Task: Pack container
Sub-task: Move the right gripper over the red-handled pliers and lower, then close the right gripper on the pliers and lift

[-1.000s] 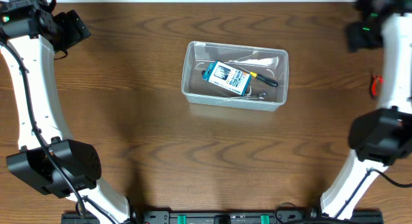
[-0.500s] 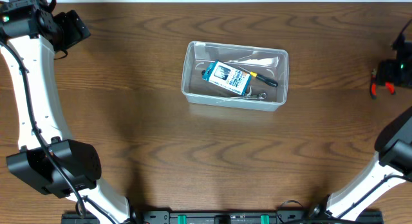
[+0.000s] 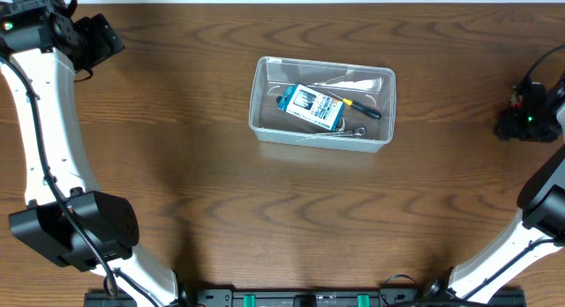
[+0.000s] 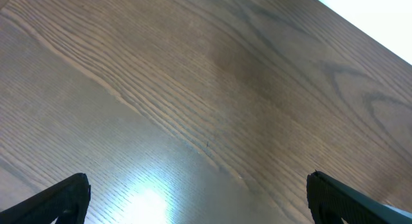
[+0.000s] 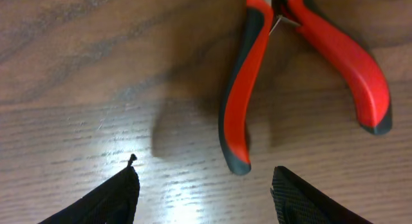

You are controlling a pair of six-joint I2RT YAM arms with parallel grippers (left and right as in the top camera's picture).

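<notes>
My gripper's fingers barely reach the end of the pliers' handle, so it is too early to close. My right gripper should first move about 3 cm outward and about 2 cm down, then close on the handle.
The clear plastic container [image 3: 265, 122] sits at the table's middle. It holds a blue-and-white packet [image 3: 312, 106], a yellow-and-black screwdriver [image 3: 363, 108] and a metal wrench [image 3: 346, 131]. Red-and-black pliers [image 5: 302, 69] lie on the wood at the far right; in the overhead view my right arm hides them. My right gripper [image 5: 206, 188] is open just above the pliers' handle ends, one handle tip between its fingers; it also shows in the overhead view [image 3: 528, 122]. My left gripper [image 4: 196, 198] is open and empty over bare wood at the far left corner, also seen overhead [image 3: 93, 41].
The table's far edge [image 4: 367, 24] runs close behind the left gripper. The right arm's base and links stand along the right side [image 3: 530, 201], the left arm's along the left side [image 3: 53, 166].
My right arm has swung down from the far right corner to over the pliers, which it now covers in the overhead view. The left arm and the container have not moved.
</notes>
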